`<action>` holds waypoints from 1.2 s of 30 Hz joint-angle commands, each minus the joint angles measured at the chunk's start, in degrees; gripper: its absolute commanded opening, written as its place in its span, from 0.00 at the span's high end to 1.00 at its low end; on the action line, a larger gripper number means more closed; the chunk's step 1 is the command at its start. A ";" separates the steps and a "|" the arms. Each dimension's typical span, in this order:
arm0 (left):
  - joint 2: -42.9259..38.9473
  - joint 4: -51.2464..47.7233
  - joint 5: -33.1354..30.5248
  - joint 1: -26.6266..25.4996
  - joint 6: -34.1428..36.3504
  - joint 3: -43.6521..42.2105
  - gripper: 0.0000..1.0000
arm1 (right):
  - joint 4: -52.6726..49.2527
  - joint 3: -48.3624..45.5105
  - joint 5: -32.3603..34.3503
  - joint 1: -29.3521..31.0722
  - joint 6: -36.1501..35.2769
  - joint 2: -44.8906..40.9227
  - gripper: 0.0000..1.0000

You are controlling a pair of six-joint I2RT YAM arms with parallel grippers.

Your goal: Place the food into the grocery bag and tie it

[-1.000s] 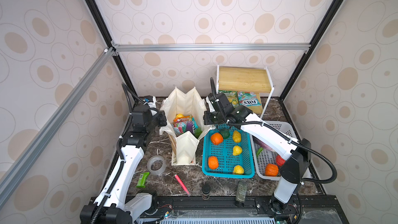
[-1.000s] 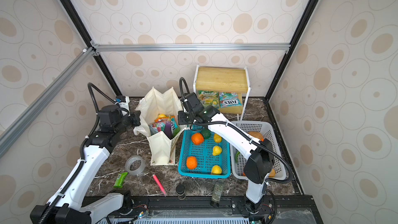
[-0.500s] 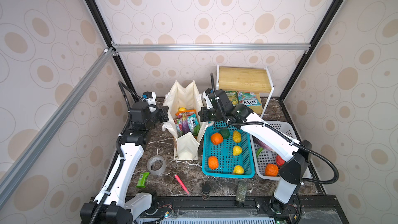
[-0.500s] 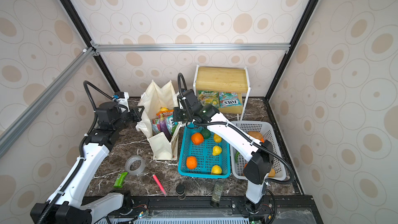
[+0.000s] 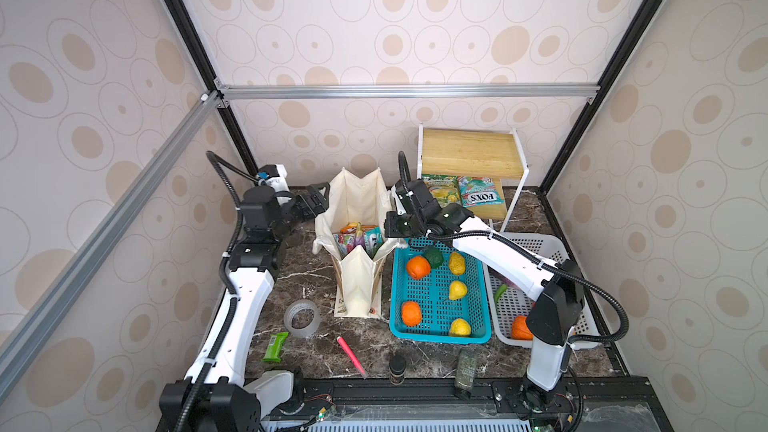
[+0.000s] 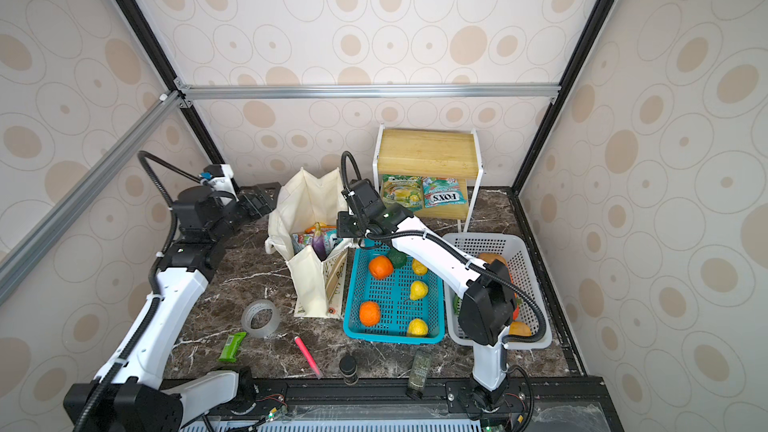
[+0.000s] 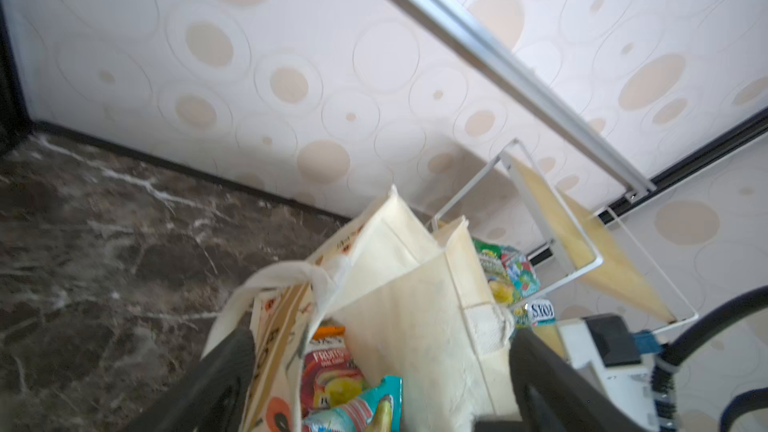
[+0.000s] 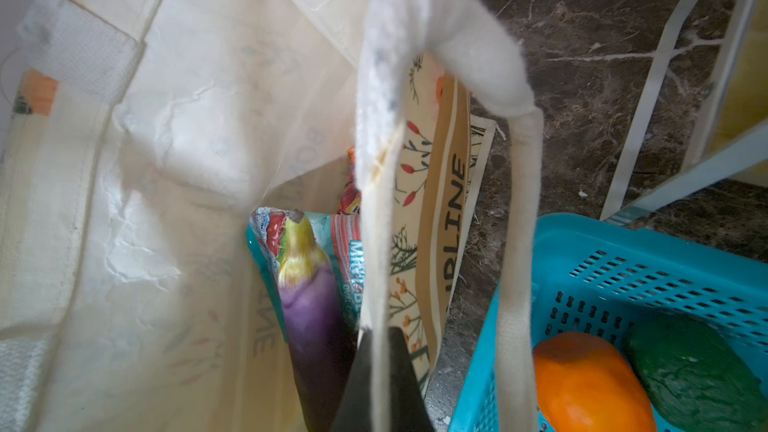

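Next, my left gripper reaches the grocery bag's loose handle and takes hold of one strap, leaving the handle's loop open to tie the bag.
The cream grocery bag (image 5: 360, 284) (image 6: 314, 284) stands open at mid-table. Inside lies food: a purple eggplant (image 8: 312, 309) on colourful candy packets (image 5: 348, 238) (image 7: 332, 380). My right gripper (image 5: 390, 228) (image 6: 345, 226) (image 8: 382, 355) is at the bag's right rim, shut on one strap of the white handle (image 8: 419, 31), which loops up taut. My left gripper (image 5: 318, 201) (image 6: 262, 199) (image 7: 380, 371) hovers by the bag's upper left edge, jaws wide open with nothing gripped. The bag's mouth shows between its fingers (image 7: 226, 376). The left handle (image 7: 274, 276) hangs loose.
A turquoise basket (image 5: 440, 336) with orange and yellow fruit touches the bag's right side, and a white basket (image 5: 536, 238) stands beyond it. A wooden shelf (image 5: 469, 151) with Fox's packets stands behind. In front lie a tape roll (image 5: 302, 317), green bar (image 5: 275, 346), pink pen (image 5: 351, 356) and two jars (image 5: 397, 367).
My left gripper has let go of the bag's left handle and opened wide, rising. The right gripper has kept its hold, and the bag's mouth has slackened.
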 commanded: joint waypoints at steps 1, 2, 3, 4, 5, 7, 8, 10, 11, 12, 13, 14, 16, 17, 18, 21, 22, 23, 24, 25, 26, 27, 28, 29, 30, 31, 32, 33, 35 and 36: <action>-5.79 1.53 3.33 5.73 -10.04 -1.31 0.01 | 2.57 -3.16 1.83 -0.83 1.02 -3.33 0.97; -7.48 3.67 5.14 7.39 -13.62 -3.83 0.01 | 2.78 -3.64 1.76 -0.95 1.19 -3.51 0.96; -9.36 6.44 5.96 9.17 -17.82 -6.63 0.01 | 2.94 -3.86 1.36 -1.13 1.31 -3.62 0.97; -11.23 8.68 7.82 10.53 -21.38 -10.30 0.01 | 2.42 -3.72 1.16 -1.27 1.24 -3.59 0.96; -13.13 10.18 7.89 11.47 -24.21 -12.86 0.01 | 1.74 -3.53 1.12 -1.22 1.13 -3.54 0.97; -15.94 12.39 7.20 12.78 -29.45 -18.52 0.01 | 1.01 -4.19 1.35 -1.29 1.07 -4.25 0.96; -16.54 11.42 6.61 12.91 -30.96 -19.96 0.01 | 1.30 -4.87 1.45 -1.25 1.10 -4.73 0.96; -16.82 8.41 4.51 13.08 -34.18 -22.32 0.01 | 2.81 -6.58 1.62 -1.23 1.33 -5.87 0.96; -16.54 7.67 4.91 13.27 -35.67 -23.41 0.01 | 3.07 -6.85 1.51 -1.29 1.43 -6.06 0.96; -16.32 7.77 5.81 13.27 -37.47 -25.01 0.01 | 3.27 -6.87 1.31 -1.29 1.36 -6.08 0.96; -16.15 9.45 7.46 13.27 -39.71 -27.19 0.01 | 3.09 -6.63 1.12 -1.28 1.39 -6.06 0.96; -16.24 11.77 9.03 13.34 -41.75 -29.33 0.01 | 2.96 -6.47 0.99 -1.26 1.39 -5.89 0.96; -17.29 15.26 9.08 13.29 -44.54 -33.39 0.02 | 3.06 -6.41 0.84 -1.22 1.37 -5.73 0.96; -17.79 15.83 8.50 13.27 -45.28 -34.54 0.02 | 3.15 -6.50 0.84 -1.21 1.32 -5.73 0.96; -18.27 17.53 8.34 13.27 -46.91 -36.04 0.01 | 3.27 -6.64 0.85 -1.23 1.28 -5.69 0.96; -18.34 24.79 8.57 11.98 -52.10 -40.24 0.03 | 3.55 -6.78 0.84 -1.29 1.05 -5.31 0.96; -17.81 26.27 8.16 10.79 -52.96 -40.77 0.03 | 3.65 -6.64 0.76 -1.30 0.95 -5.06 0.97; -16.99 26.76 7.87 9.29 -53.51 -40.67 0.03 | 3.62 -6.43 0.75 -1.22 0.87 -4.74 0.97; -15.84 28.03 7.11 7.20 -54.27 -40.43 0.03 | 3.60 -6.20 0.75 -1.27 0.89 -4.50 0.97; -14.45 29.63 6.66 5.25 -55.04 -40.25 0.03 | 3.51 -5.94 0.75 -1.26 0.72 -4.24 0.97; -12.58 31.60 6.60 3.09 -56.17 -40.05 0.03 | 3.48 -5.81 0.76 -1.29 0.76 -3.99 0.97; -10.38 34.15 6.63 1.53 -57.34 -39.80 0.02 | 3.64 -5.74 0.77 -1.24 0.86 -3.88 0.97; -8.22 36.42 6.66 -0.04 -58.64 -39.68 0.03 | 3.72 -5.72 0.56 -1.28 0.95 -3.64 0.97; -6.66 38.43 6.81 -1.30 -60.33 -39.72 0.03 | 3.85 -5.68 0.46 -1.28 0.96 -3.51 0.97; -5.13 40.98 6.98 -2.77 -62.18 -40.08 0.04 | 3.79 -5.59 0.39 -1.29 1.04 -3.37 0.97; -4.24 42.85 6.65 -4.14 -64.04 -40.73 0.05 | 3.70 -5.46 0.37 -1.28 0.97 -3.35 0.97; -4.12 44.08 5.79 -5.14 -65.49 -41.43 0.06 | 3.52 -5.41 0.55 -1.22 0.91 -3.31 0.97; -4.43 45.31 3.63 -6.07 -66.53 -42.12 0.08 | 3.34 -5.27 0.73 -1.25 0.76 -3.27 0.97; -5.34 45.04 0.48 -6.86 -66.01 -42.04 0.18 | 3.20 -5.23 1.22 -1.28 0.67 -3.46 0.97; -5.78 44.35 -0.67 -6.85 -65.00 -41.58 0.29 | 3.17 -5.31 1.27 -1.29 0.55 -3.53 0.97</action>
